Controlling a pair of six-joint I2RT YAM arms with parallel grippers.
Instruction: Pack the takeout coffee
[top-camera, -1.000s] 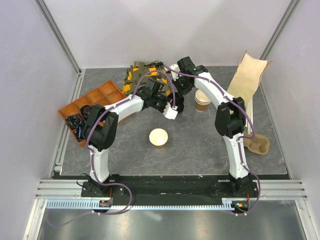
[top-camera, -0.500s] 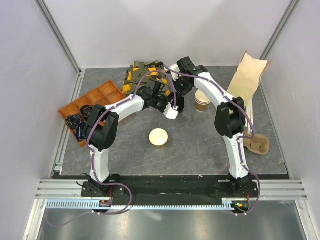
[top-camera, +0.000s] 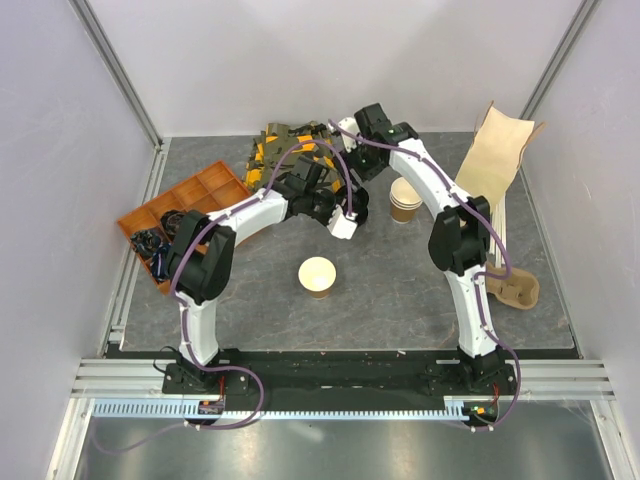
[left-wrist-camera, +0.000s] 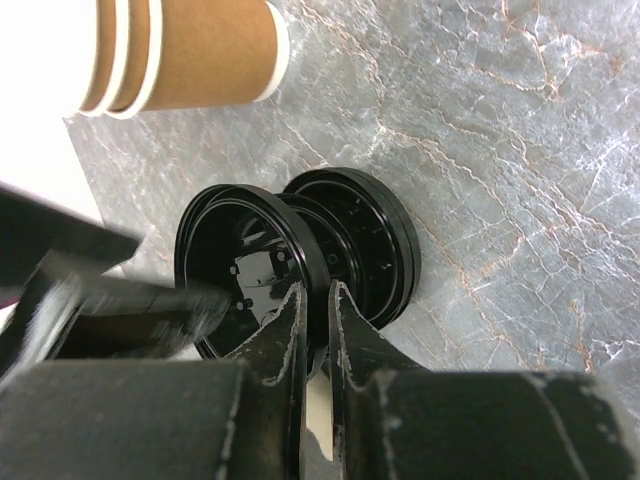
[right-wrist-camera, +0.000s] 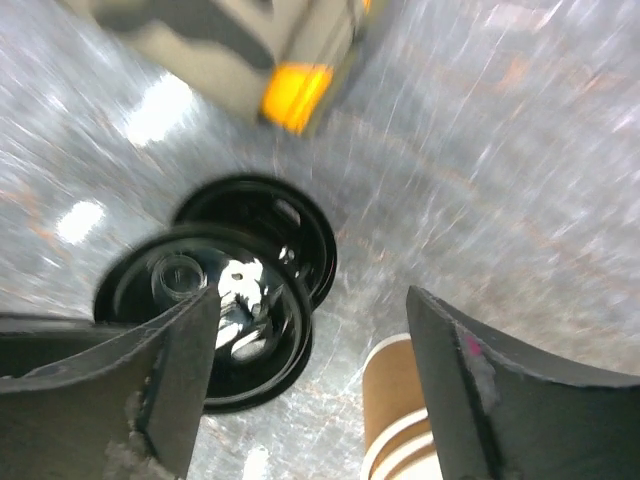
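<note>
Both fingertips of my left gripper pinch the tilted black lid's rim, so the lid would come up off the table if I lifted now.
The takeout coffee is out of view; a lone lidless paper cup (top-camera: 318, 277) stands mid-table. My left gripper (left-wrist-camera: 315, 295) (top-camera: 352, 212) is shut on the rim of a black lid (left-wrist-camera: 250, 265), which it holds on edge beside another black lid (left-wrist-camera: 375, 240) lying on the table. Just beyond them my right gripper (right-wrist-camera: 310, 310) (top-camera: 362, 168) hangs wide open with nothing between its fingers. Its view is blurred and shows both lids (right-wrist-camera: 215, 300) below it. A stack of tan cups (top-camera: 405, 200) (left-wrist-camera: 190, 50) (right-wrist-camera: 400, 410) stands to the right of the lids.
An orange compartment tray (top-camera: 190, 205) sits at the left. A pile of yellow and green packets (top-camera: 280, 150) lies at the back. A brown paper bag (top-camera: 495, 155) leans at the back right. A cardboard cup carrier (top-camera: 515, 290) rests by the right arm.
My right gripper has opened wide and risen a little above the lids. The left gripper stays shut on the lid's rim in the same place.
</note>
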